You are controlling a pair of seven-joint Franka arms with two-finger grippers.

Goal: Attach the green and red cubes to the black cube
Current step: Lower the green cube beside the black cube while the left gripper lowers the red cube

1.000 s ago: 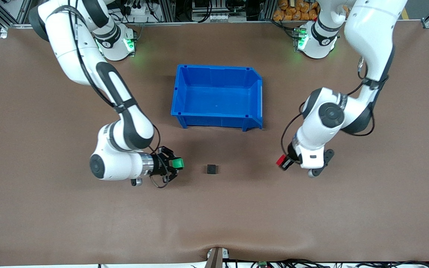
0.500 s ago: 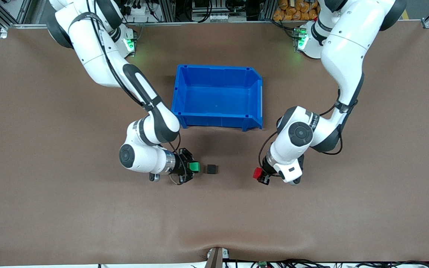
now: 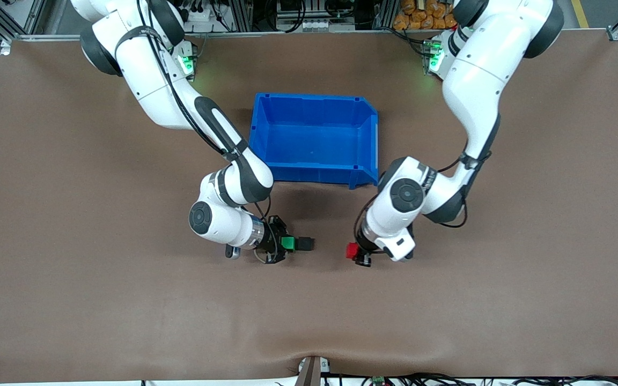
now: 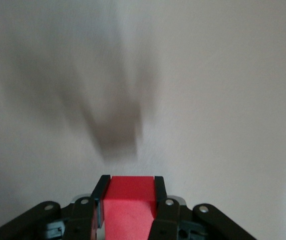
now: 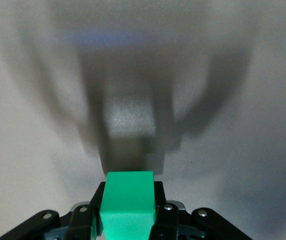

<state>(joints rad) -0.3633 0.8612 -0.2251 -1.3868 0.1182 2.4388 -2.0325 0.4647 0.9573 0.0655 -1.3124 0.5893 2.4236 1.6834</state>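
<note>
The red cube in my left gripper is still short of the black cube's side. My left gripper moves it toward the black cube, before opening.
The black cube (image 3: 304, 244) lies on the brown table nearer to the front camera than the blue bin. My right gripper (image 3: 282, 244) is shut on the green cube (image 3: 287, 243), which sits right against the black cube on the side toward the right arm's end. In the right wrist view the green cube (image 5: 128, 206) sits between the fingers, with just shadow on the bare table ahead. My left gripper (image 3: 356, 253) is shut on the red cube (image 3: 352, 250), a short gap from the black cube toward the left arm's end. The red cube (image 4: 128, 205) fills the left wrist view's jaws.
An open blue bin (image 3: 314, 140) stands mid-table, farther from the front camera than the cubes. Both arms' forearms lean in beside the bin's front corners. Bare brown table lies all around the cubes.
Both grippers moved inward toward the black cube. The green cube went from a small gap to right against the black cube. The red cube came closer from the left arm's end.
</note>
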